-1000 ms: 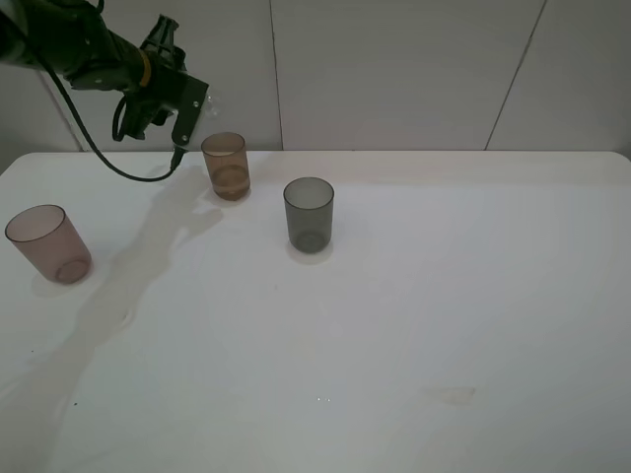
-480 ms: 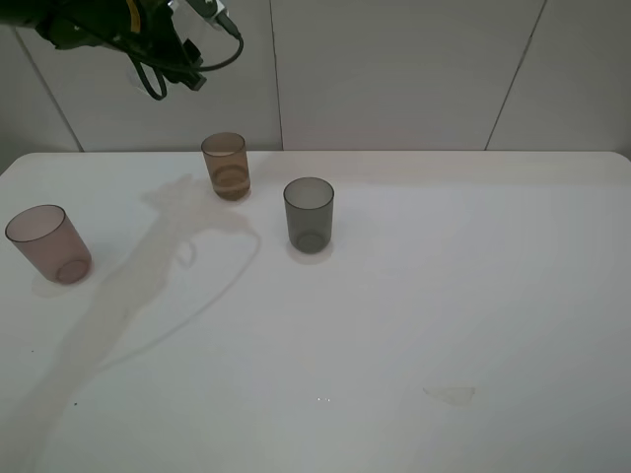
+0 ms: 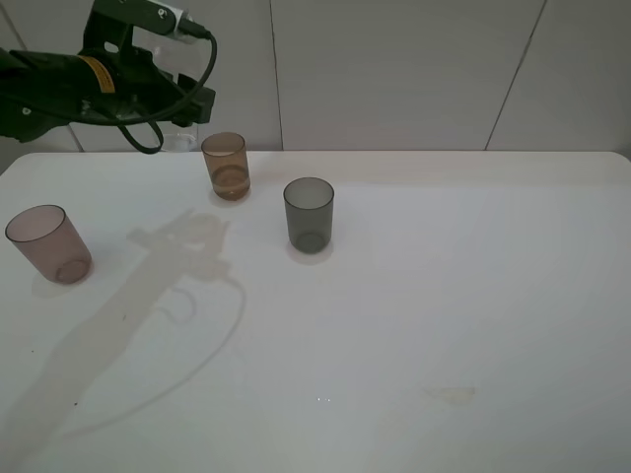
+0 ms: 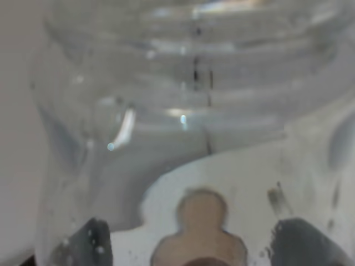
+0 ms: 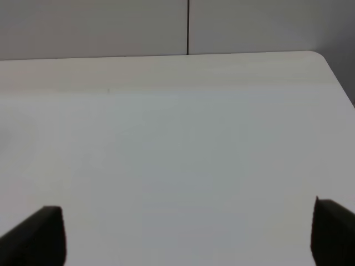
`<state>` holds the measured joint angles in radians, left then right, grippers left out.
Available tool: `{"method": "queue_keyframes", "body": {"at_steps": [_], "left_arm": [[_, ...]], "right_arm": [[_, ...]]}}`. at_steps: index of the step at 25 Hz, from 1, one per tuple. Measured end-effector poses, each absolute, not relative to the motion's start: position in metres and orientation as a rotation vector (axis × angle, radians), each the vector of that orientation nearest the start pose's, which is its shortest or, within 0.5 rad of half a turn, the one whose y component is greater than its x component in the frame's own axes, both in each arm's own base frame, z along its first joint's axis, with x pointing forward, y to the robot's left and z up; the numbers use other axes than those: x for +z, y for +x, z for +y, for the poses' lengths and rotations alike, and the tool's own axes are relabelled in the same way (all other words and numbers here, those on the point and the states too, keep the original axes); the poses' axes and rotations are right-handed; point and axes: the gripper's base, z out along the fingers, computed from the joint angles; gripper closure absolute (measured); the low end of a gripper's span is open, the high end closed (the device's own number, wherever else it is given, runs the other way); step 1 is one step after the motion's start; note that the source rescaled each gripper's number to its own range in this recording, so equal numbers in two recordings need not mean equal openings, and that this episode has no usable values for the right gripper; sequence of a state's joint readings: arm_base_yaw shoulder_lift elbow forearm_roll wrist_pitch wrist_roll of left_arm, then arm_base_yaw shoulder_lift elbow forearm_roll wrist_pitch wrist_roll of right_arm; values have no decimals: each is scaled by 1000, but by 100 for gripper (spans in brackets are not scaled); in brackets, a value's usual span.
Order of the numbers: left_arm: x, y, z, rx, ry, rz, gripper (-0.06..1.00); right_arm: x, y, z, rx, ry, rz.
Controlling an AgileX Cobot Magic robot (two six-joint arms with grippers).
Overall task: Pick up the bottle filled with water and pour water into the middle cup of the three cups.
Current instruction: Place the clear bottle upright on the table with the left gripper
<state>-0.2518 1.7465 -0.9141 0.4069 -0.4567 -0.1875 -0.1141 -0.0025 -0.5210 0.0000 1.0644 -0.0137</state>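
The bottle's base [image 3: 179, 144] hangs in midair, apart from its shadow, so it's too early to let go. My left gripper should keep holding the bottle and lower it about 13 cm first, until the bottle stands on the tabletop.
In the exterior high view my left gripper [image 3: 183, 120] hangs at the back left, shut on the clear bottle [image 3: 179, 141], which shows just below it, left of the amber middle cup [image 3: 227, 166]. The smoky grey cup [image 3: 309, 214] stands right of the amber one. The pinkish cup [image 3: 47, 243] stands far left. In the left wrist view the bottle [image 4: 183, 111] fills the frame between the dark fingertips [image 4: 91, 246]. An amber blur shows through it. My right gripper [image 5: 188, 233] is open and empty over bare table.
The white table [image 3: 424, 296] runs wide to the right and front of the cups. A grey panelled wall [image 3: 394, 69] stands right behind the table's back edge. The left arm's cable [image 3: 202, 94] loops above the amber cup.
The left arm rose from beside the amber cup and moved across. The bottle now hangs left of that cup. The cups have not moved.
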Motion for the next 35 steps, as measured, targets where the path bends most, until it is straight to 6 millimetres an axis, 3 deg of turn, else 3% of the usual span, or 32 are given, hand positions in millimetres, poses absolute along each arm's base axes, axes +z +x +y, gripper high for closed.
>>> {"method": "queue_keyframes", "body": {"at_steps": [6, 11, 21, 28, 35], "left_arm": [[176, 319, -104, -304, 520, 1829, 92], [160, 300, -104, -377, 510, 1782, 92], [112, 292, -107, -494, 472, 1749, 92], [78, 292, -104, -429, 502, 1790, 92], [75, 292, -102, -385, 518, 1792, 92]], "right_arm": [[283, -8, 1, -81, 102, 2023], [283, -8, 1, -81, 102, 2023], [283, -8, 1, -81, 102, 2023], [283, -8, 1, -81, 102, 2023], [283, -8, 1, -81, 102, 2023]]}}
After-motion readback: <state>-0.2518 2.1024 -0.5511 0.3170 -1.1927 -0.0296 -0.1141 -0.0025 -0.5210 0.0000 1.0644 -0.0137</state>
